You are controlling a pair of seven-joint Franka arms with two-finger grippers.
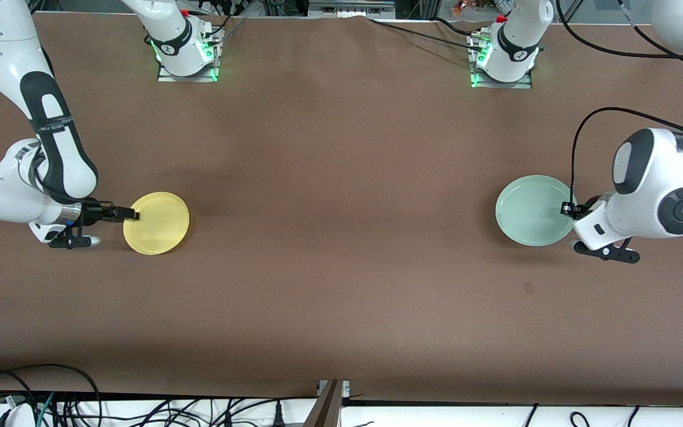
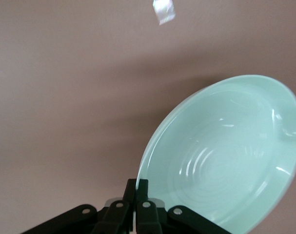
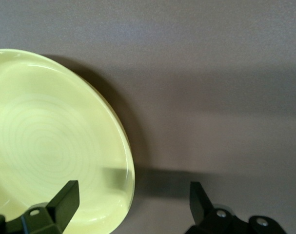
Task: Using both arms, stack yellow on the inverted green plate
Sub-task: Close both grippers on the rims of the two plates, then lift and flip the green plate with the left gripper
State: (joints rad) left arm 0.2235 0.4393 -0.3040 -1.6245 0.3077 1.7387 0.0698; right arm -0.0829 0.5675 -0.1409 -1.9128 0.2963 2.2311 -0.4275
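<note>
The yellow plate is ready for my right gripper to close on it: the fingers reach past the plate's edge, and its rim [image 1: 126,230] [image 3: 133,179] is midway between them.
The yellow plate [image 1: 158,223] [image 3: 50,146] lies on the brown table toward the right arm's end. My right gripper [image 1: 134,214] [image 3: 133,197] is open at the plate's edge, one finger over the plate's inside and the other outside its rim. The pale green plate [image 1: 534,210] [image 2: 226,156] is held off the table toward the left arm's end, hollow side up with faint rings showing. My left gripper [image 1: 567,209] [image 2: 139,187] is shut on its rim, at the edge nearest the left arm's end of the table.
The two arm bases [image 1: 187,56] [image 1: 501,59] stand along the table's edge farthest from the front camera. Cables [image 1: 80,403] lie past the edge nearest that camera. A wide stretch of brown table [image 1: 341,225] separates the two plates.
</note>
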